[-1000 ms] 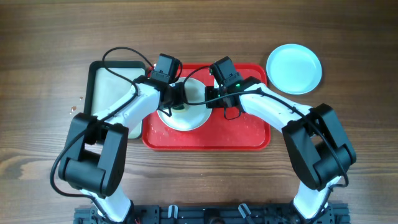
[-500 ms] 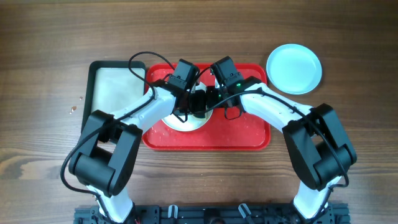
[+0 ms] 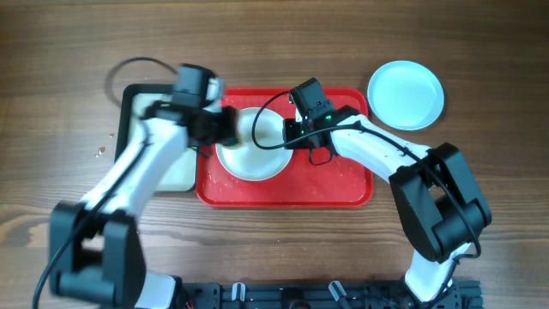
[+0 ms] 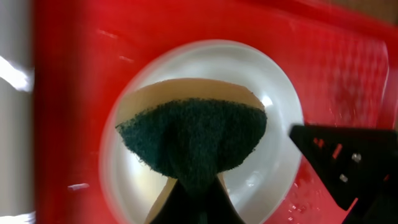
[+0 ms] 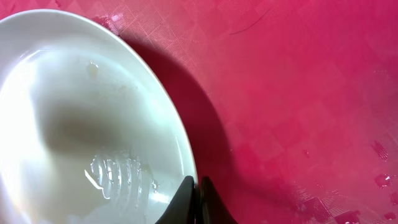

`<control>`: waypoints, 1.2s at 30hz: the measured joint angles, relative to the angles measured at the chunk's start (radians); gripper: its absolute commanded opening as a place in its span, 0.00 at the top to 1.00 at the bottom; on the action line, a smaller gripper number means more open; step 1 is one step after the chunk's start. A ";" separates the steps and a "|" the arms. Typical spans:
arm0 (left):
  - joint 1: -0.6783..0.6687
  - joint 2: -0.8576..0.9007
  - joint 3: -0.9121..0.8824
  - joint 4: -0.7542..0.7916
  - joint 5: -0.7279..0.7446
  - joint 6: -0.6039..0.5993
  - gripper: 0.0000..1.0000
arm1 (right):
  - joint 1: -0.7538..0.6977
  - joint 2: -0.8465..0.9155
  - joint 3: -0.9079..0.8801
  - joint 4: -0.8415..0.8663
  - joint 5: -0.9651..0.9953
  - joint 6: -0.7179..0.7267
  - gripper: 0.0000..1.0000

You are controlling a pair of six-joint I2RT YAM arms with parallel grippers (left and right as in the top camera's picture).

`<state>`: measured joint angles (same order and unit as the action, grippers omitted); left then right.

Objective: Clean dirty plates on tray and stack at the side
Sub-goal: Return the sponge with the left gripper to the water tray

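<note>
The sponge's green side (image 4: 194, 132) is over the white plate, so my left gripper should keep holding the sponge for now. It needs to move about 15 cm across, over the black-rimmed tray's pale inside, and about 4 cm down before it lets go.
A white plate (image 3: 257, 159) lies on the red tray (image 3: 343, 184), wet with streaks in the right wrist view (image 5: 74, 124). My right gripper (image 3: 287, 137) is shut on the plate's right rim (image 5: 196, 190). My left gripper (image 3: 225, 129) is shut on a dark green sponge (image 4: 193, 134) with a tan back. It holds the sponge over the plate's left half (image 4: 273, 124). A pale turquoise plate (image 3: 406, 94) rests on the table to the right of the tray. I cannot tell whether another plate lies under it.
A black-rimmed tray with a pale inside (image 3: 154, 120) sits against the red tray's left side, under my left arm. The red tray's floor (image 5: 298, 93) is wet with droplets. The table is bare wood around them.
My left arm has lifted the sponge higher over the plate. The right gripper and the plate have stayed put.
</note>
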<state>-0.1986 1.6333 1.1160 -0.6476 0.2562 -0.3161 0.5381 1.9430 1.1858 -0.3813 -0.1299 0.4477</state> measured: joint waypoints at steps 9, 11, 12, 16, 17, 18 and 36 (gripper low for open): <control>0.240 -0.083 0.000 -0.079 -0.091 0.140 0.96 | 0.000 0.000 0.000 0.002 0.000 0.000 0.96; 0.258 -0.083 -0.006 -0.074 -0.137 0.158 0.96 | 0.000 0.000 0.000 0.002 0.000 0.000 0.96; 0.263 -0.083 -0.014 -0.071 -0.161 0.164 0.96 | 0.000 0.000 0.000 0.002 0.000 0.000 0.96; 0.271 -0.079 -0.067 -0.010 -0.227 0.181 0.95 | 0.000 0.000 0.000 0.006 0.000 0.000 0.96; 0.271 -0.077 -0.089 0.019 -0.235 0.183 0.95 | 0.000 0.000 0.000 0.008 0.000 0.000 0.96; 0.271 -0.072 -0.099 0.027 -0.240 0.184 0.95 | 0.000 0.000 0.000 0.008 0.000 0.000 0.96; 0.271 -0.006 -0.142 0.099 -0.282 0.199 0.31 | 0.000 0.000 0.000 0.009 0.000 0.000 0.81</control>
<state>0.0727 1.6268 0.9745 -0.5488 -0.0261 -0.1169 0.5381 1.9430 1.1858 -0.3721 -0.1299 0.4480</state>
